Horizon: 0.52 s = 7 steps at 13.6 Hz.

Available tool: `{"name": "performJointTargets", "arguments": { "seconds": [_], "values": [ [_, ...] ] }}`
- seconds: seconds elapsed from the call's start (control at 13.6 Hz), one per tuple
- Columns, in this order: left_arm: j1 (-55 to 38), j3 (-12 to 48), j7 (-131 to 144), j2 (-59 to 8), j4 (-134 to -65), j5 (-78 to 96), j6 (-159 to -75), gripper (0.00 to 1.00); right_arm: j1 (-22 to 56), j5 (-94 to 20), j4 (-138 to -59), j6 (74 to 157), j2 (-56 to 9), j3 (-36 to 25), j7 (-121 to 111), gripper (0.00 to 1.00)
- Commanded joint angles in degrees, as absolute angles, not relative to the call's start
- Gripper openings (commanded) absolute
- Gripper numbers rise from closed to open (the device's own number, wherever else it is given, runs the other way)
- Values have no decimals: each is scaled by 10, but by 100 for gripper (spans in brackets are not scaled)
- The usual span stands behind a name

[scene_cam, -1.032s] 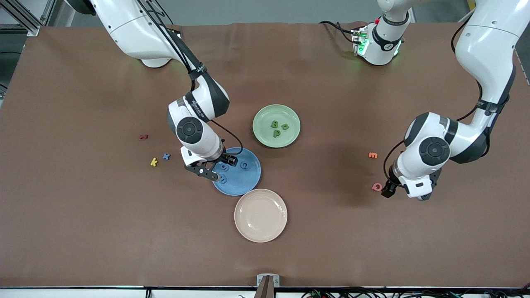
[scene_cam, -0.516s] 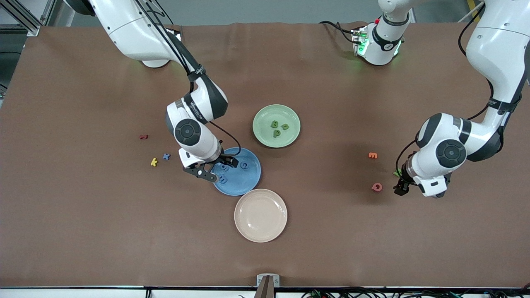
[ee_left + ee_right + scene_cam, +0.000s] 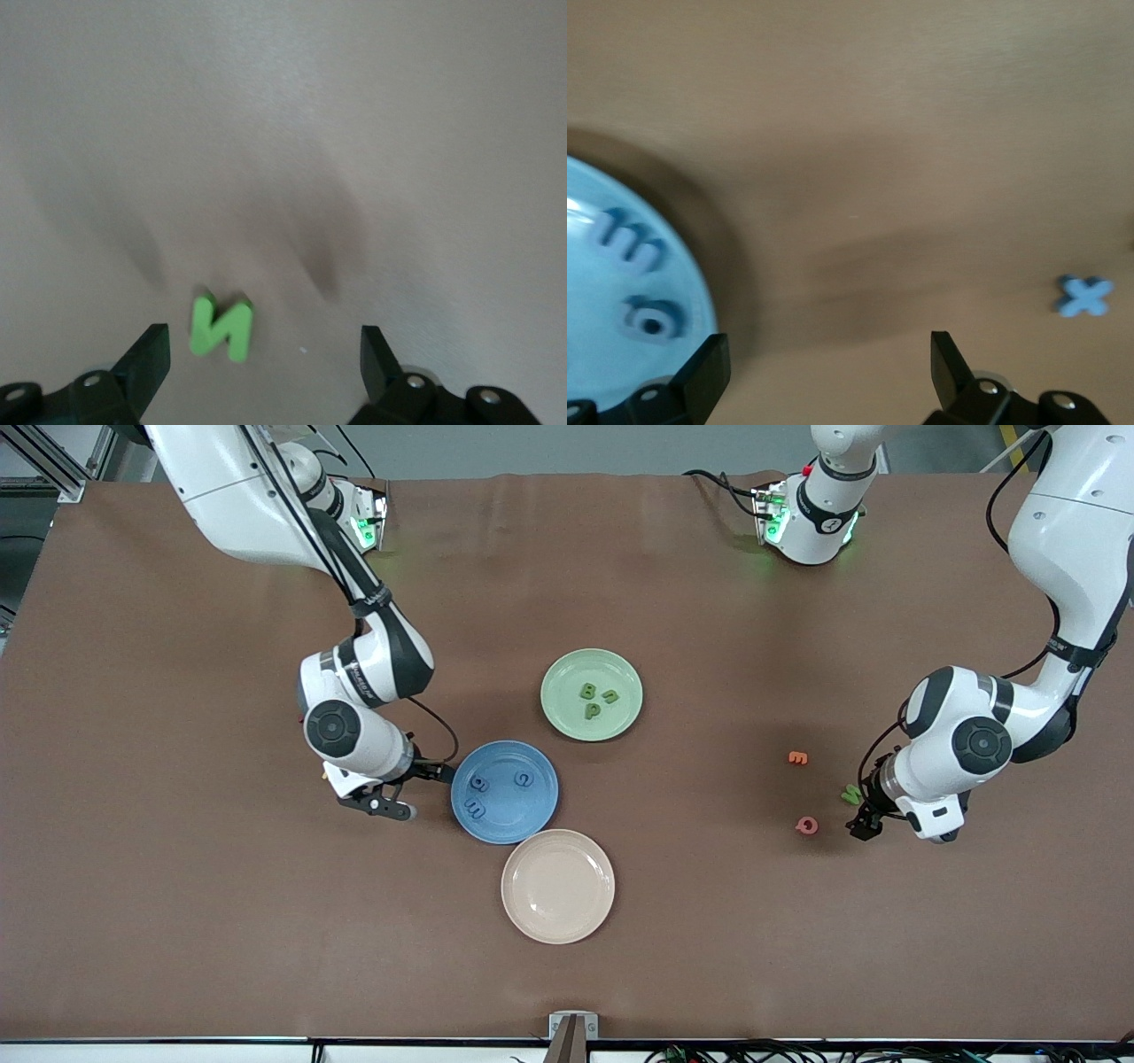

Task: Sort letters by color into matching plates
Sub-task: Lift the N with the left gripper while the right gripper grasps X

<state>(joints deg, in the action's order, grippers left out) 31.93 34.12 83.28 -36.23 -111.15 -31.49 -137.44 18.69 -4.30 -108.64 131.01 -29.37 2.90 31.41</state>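
Observation:
The left gripper grabs the green letter by its body (image 3: 851,794) next, to sort it onto the matching green plate (image 3: 591,694).
The blue plate (image 3: 505,819) holds three blue letters (image 3: 479,783); two of them (image 3: 631,249) show in the right wrist view. My right gripper (image 3: 409,788) hangs open and empty beside that plate (image 3: 594,372), toward the right arm's end of the table. A fourth blue letter, an X (image 3: 1083,296), lies on the cloth. The pale green plate (image 3: 567,722) holds three green letters (image 3: 591,710). My left gripper (image 3: 861,806) is open low over a green letter (image 3: 221,328), which lies on the cloth between the fingers (image 3: 146,359), untouched.
A cream plate (image 3: 557,886) sits nearer the front camera than the blue plate, almost touching it. An orange letter (image 3: 797,757) and a pink letter (image 3: 806,825) lie near the left gripper. The right arm's wrist covers the loose letters near it in the front view.
My right gripper has left the blue plate and moved toward the right arm's end of the table. My left gripper has shifted from the pink letter to over the green letter.

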Motion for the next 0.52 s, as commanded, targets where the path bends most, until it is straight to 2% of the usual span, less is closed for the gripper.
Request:
{"name": "performJointTargets", "arguments": {
  "seconds": [0.0, 0.29, 0.44],
  "values": [
    [331, 348, 826, -351, -1142, -330, -1389, 94, 157, -26, -1160, 1344, -246, 35, 273, 100],
    [341, 348, 826, -353, -1157, -340, -1415, 92, 133, -25, -1222, 1399, -234, 35, 225, 100],
    [343, 347, 826, -355, -1161, -346, -1420, 90, 120, -7, -1230, 1402, -230, 34, 222, 100]
  ]
}}
